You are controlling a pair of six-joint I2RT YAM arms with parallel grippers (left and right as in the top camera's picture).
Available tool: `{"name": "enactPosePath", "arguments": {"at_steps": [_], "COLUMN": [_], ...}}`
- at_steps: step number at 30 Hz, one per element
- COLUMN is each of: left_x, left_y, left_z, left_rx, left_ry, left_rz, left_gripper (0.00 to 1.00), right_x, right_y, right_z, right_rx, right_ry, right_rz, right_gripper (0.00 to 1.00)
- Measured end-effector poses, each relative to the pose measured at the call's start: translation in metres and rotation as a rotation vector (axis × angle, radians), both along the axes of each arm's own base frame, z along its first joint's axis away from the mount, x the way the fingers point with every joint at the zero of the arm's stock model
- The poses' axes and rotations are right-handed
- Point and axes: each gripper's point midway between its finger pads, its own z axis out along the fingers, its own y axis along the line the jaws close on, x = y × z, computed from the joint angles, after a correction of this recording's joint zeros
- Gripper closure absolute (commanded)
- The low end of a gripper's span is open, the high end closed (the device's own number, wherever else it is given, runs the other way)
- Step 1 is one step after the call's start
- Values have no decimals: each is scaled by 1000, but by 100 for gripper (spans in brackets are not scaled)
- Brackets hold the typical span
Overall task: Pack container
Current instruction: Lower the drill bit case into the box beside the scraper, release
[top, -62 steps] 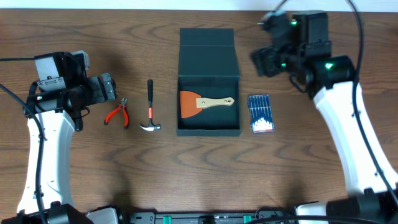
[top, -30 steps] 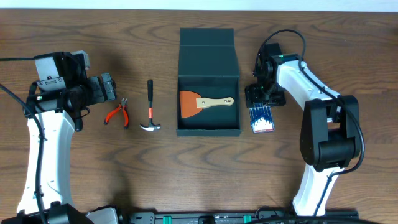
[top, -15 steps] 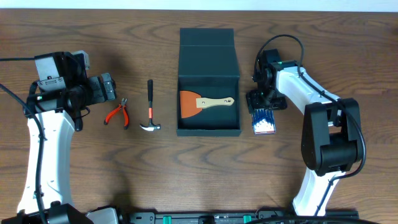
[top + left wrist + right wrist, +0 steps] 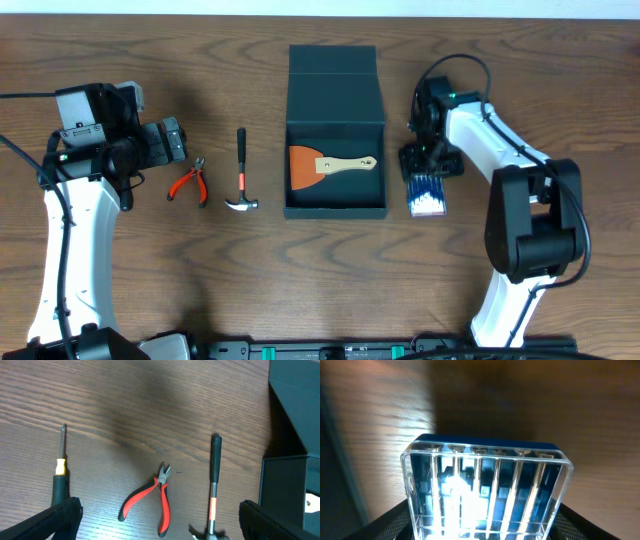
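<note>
My right gripper is pressing its fingers on both sides of the blue drill bit packet [image 4: 427,198] [image 4: 485,490], so the packet would drop onto the table beside the box if I opened now.
The dark teal container [image 4: 336,208] stands open at the table's middle, its lid [image 4: 334,85] folded back; its edge shows in the left wrist view [image 4: 290,420]. An orange scraper with a wooden handle [image 4: 330,164] lies inside. My right gripper [image 4: 430,160] is over the far end of the blue drill bit packet [image 4: 427,198], right of the container. In the right wrist view the fingers [image 4: 482,527] press both sides of the packet [image 4: 485,490]. My left gripper [image 4: 178,140] is open and empty above the table at the left.
Red-handled pliers [image 4: 189,183] and a hammer [image 4: 241,170] lie between my left gripper and the container. The left wrist view shows the pliers [image 4: 150,502], the hammer [image 4: 214,480] and a yellow-collared screwdriver [image 4: 61,467] further left.
My right arm came down from the back right onto the drill bit packet and closed around it. The packet shifted slightly right. The left arm has not moved.
</note>
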Motion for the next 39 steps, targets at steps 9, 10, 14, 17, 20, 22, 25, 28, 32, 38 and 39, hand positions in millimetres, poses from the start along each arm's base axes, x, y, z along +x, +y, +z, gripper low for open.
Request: {"name": "enactPosePath", "arguments": {"at_steps": [9,10,14,17,20,22,25,28,32,38,39], "left_x": [0,0,0,0,0,0,0,0,0,0,0], "left_y": [0,0,0,0,0,0,0,0,0,0,0], "left_z": [0,0,0,0,0,0,0,0,0,0,0], "left_rx": [0,0,0,0,0,0,0,0,0,0,0], "left_ry": [0,0,0,0,0,0,0,0,0,0,0], "left_rz": [0,0,0,0,0,0,0,0,0,0,0], "left_gripper": [2,2,2,2,2,2,2,2,2,2,2], "right_x": [50,44,11,-6,-17,-20,-19,-17,-19,-26,-29], "right_y": [72,86,146,174,189,192,192,194,197,200,200], "right_z": [211,227,251,225,187,160,128,104,75,34,28], "right_rx": [144,161,204,188,164,153,136,134,163,208,215], "right_ry": [-584,-623,-687,-634,-553,-501,-431,-383,-317,-212,-192], "right_rz": [295,359,685,959,1191,1305,1420,1505,1574,1612,1616], "right_gripper": [99,99,99,99,99,99,99,99,99,99,99]}}
